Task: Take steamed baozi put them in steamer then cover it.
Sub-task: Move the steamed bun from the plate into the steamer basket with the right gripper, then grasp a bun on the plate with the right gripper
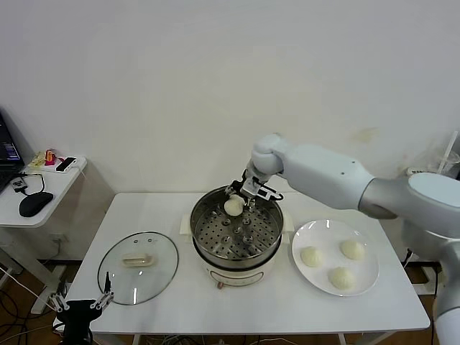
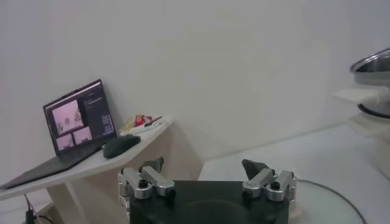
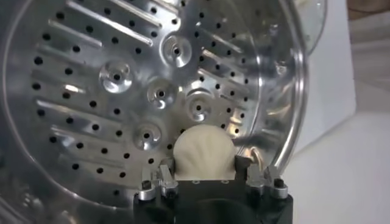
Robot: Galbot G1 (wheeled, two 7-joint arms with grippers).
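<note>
The baozi [image 1: 233,206] is low over the perforated bottom [image 1: 228,233] and would rest in the steamer, so the robot's right gripper needs to open.
My right gripper [image 1: 235,205] is shut on a cream-white baozi [image 3: 204,153], holding it over the far part of the steamer [image 1: 236,231], a shiny perforated basket on a cream pot base. In the right wrist view the bun sits squeezed between the fingers [image 3: 166,171] above the perforated bottom [image 3: 122,79]. Three more baozi [image 1: 310,256] [image 1: 351,249] [image 1: 341,277] lie on the white plate [image 1: 322,234] to the right. The glass cover [image 1: 139,267] lies flat on the table left of the steamer. My left gripper [image 1: 80,305] hangs open above the table's front left corner, holding nothing.
A side desk [image 1: 43,188] with a mouse, a laptop [image 2: 76,125] and small items stands to the left. The white table [image 1: 266,309] ends close in front of the steamer, and a wall runs behind it.
</note>
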